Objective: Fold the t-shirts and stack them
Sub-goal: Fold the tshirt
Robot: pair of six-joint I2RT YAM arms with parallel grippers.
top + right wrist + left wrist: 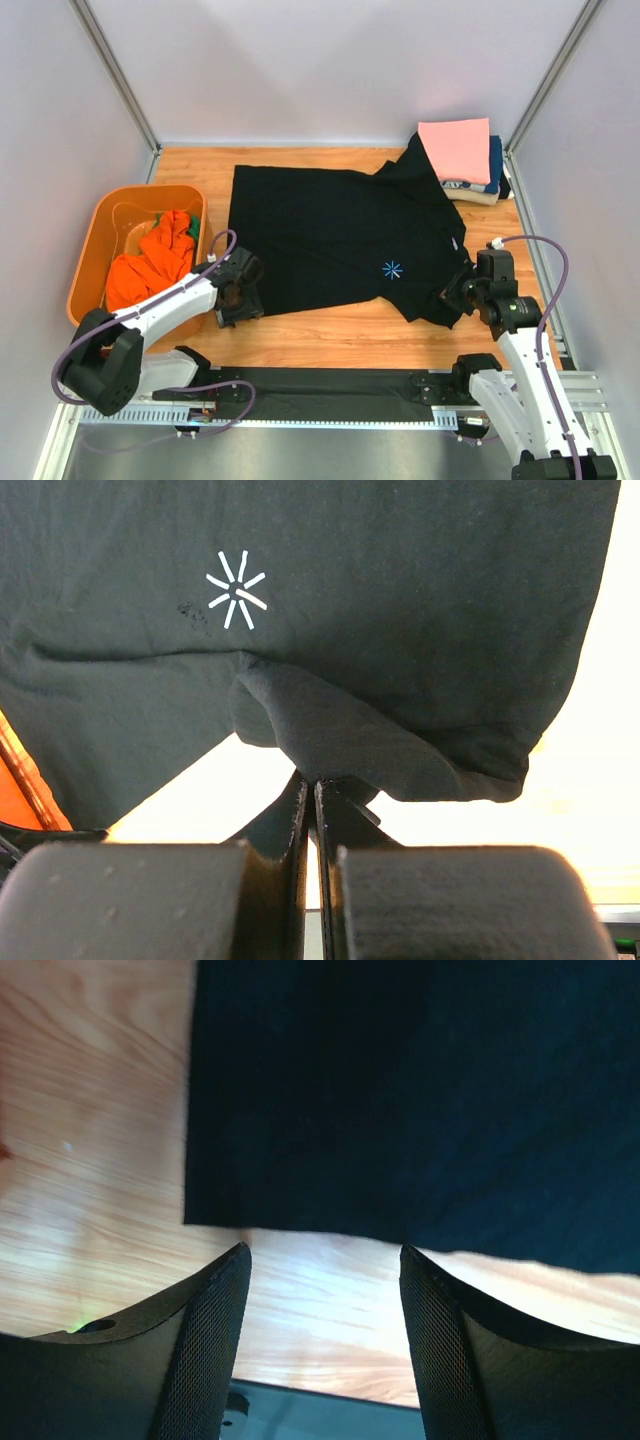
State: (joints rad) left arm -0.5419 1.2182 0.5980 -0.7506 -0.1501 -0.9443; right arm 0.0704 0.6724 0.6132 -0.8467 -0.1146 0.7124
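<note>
The robot's left gripper needs to grab the black t-shirt's near hem corner [208, 1210] beside the tub next, so that both grippers can fold the t-shirt over.
A black t-shirt [330, 230] with a light-blue starburst mark [392, 268] lies spread flat on the wooden table. My left gripper [232, 300] is open, just off the shirt's near-left hem corner [215, 1210]; its jaws [322, 1250] stand over bare wood. My right gripper [452, 295] is shut on a bunched fold of the black shirt [400, 600] at its near-right edge, below the starburst [237, 590]. Folded pink [455, 148], navy [495, 165] and cream [470, 192] shirts are stacked at the back right. An orange shirt [150, 265] lies crumpled in the tub.
The orange plastic tub [100, 225] stands at the left, beside the left arm, with a green cloth [193, 225] in it. White walls enclose the table on three sides. A black mat [330, 390] lies along the near edge between the arm bases.
</note>
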